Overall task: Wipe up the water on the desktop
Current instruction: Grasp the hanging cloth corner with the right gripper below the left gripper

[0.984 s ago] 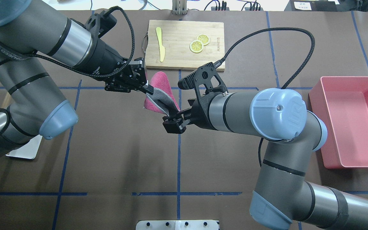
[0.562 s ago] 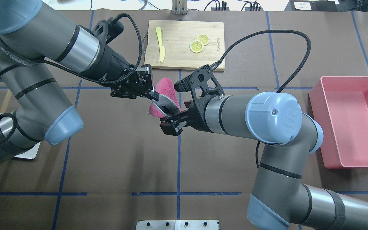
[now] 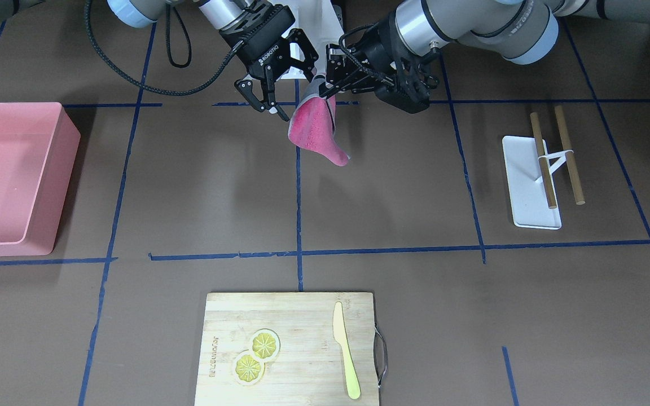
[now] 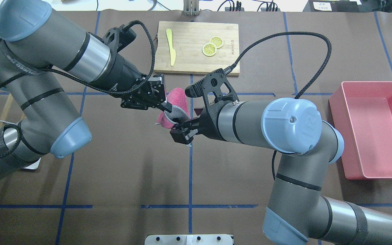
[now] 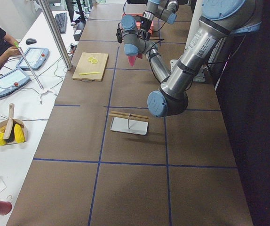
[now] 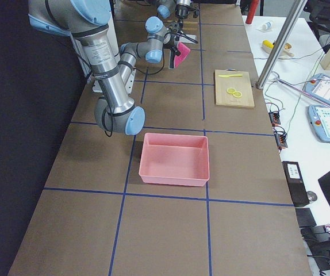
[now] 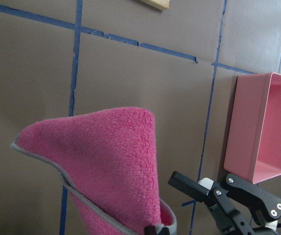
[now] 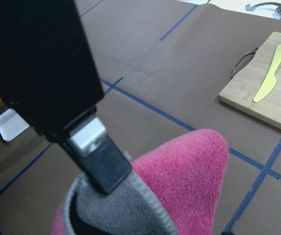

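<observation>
The pink cloth (image 3: 319,88) (image 8: 116,205) needs to wipe up the water on the desktop, so my right gripper should next grab it by the corner hanging below my left gripper.
A pink cloth with a grey edge (image 3: 316,127) hangs over the middle of the dark-brown desktop (image 3: 392,192). My left gripper (image 3: 325,87) is shut on its top edge. The hold also shows in the overhead view (image 4: 168,109), with the cloth (image 4: 179,98) bunched below it. My right gripper (image 3: 297,96) stands open right beside the cloth, its fingers spread on either side of it. In the overhead view it (image 4: 186,124) sits just below the cloth. The left wrist view shows the cloth (image 7: 106,161) hanging, the right wrist view its folded tip (image 8: 189,171). I see no water on the desktop (image 4: 124,170).
A pink bin (image 3: 20,248) stands at the table's right end (image 4: 335,102). A bamboo cutting board (image 3: 302,316) with two lemon slices and a yellow knife lies at the far side. A white tray (image 3: 522,180) with two wooden sticks lies on my left.
My left gripper has moved right and down toward the right gripper. The cloth, as earlier, hangs bunched from the left gripper alone. The right arm shifted slightly left.
</observation>
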